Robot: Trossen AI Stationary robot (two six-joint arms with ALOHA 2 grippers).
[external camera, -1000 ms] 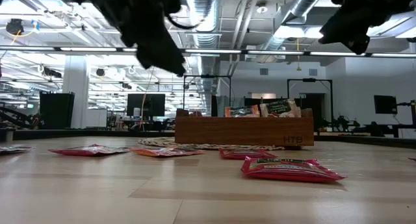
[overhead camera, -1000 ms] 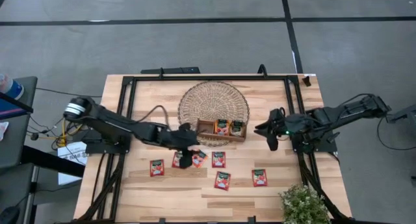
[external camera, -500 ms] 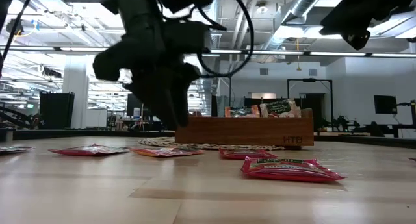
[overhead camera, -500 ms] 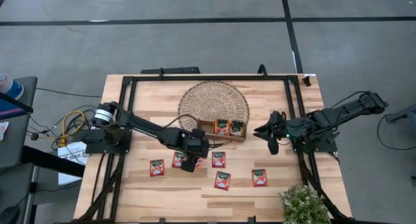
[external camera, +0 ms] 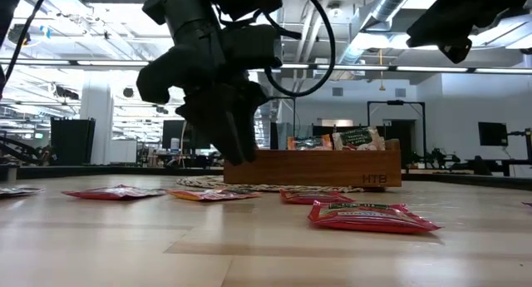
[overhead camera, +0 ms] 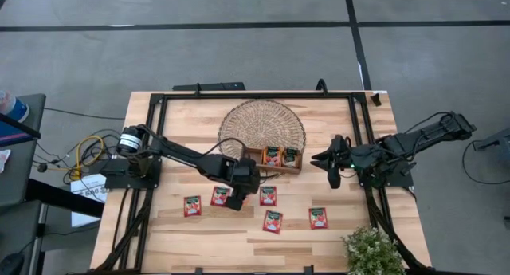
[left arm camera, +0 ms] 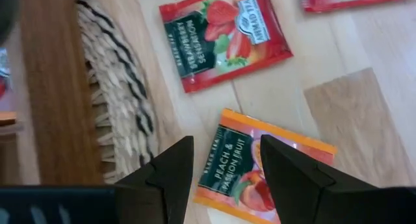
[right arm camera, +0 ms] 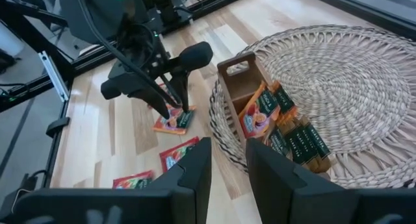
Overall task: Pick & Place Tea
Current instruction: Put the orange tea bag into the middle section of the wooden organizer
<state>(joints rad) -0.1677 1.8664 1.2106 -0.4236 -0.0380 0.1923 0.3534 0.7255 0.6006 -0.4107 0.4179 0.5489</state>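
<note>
My left gripper will pass the tea to my right gripper, so next it will take the peach sachet (left arm camera: 237, 175) by its orange edge (left arm camera: 235, 120) beside the dark label.
Several red tea sachets lie flat on the table, among them one at the left (overhead camera: 192, 205) and one near the front (overhead camera: 272, 221). An orange peach sachet (left arm camera: 237, 175) lies flat beside the woven mat (overhead camera: 262, 125). My left gripper (left arm camera: 226, 141) hangs open just above it, fingers pointing down and standing on either side of it without touching (external camera: 237, 154). A strawberry sachet (left arm camera: 224, 39) lies just beyond. The wooden tray (overhead camera: 245, 155) on the mat holds a few sachets (right arm camera: 263, 110). My right gripper (right arm camera: 227, 143) waits raised at the table's right (overhead camera: 331, 173), open and empty.
A dark metal frame (overhead camera: 255, 94) runs around the table's edges. A potted plant (overhead camera: 370, 251) stands at the front right corner. More sachets (overhead camera: 268, 195) lie at the front right (overhead camera: 319, 218) and beside the left gripper, with bare wood between them.
My left gripper has come down toward the orange sachet, shifting a little toward the table's right, and has rolled about its wrist and tipped more steeply downward. Most of that happened early; it has since nearly stopped. The sachets lie where they were.
</note>
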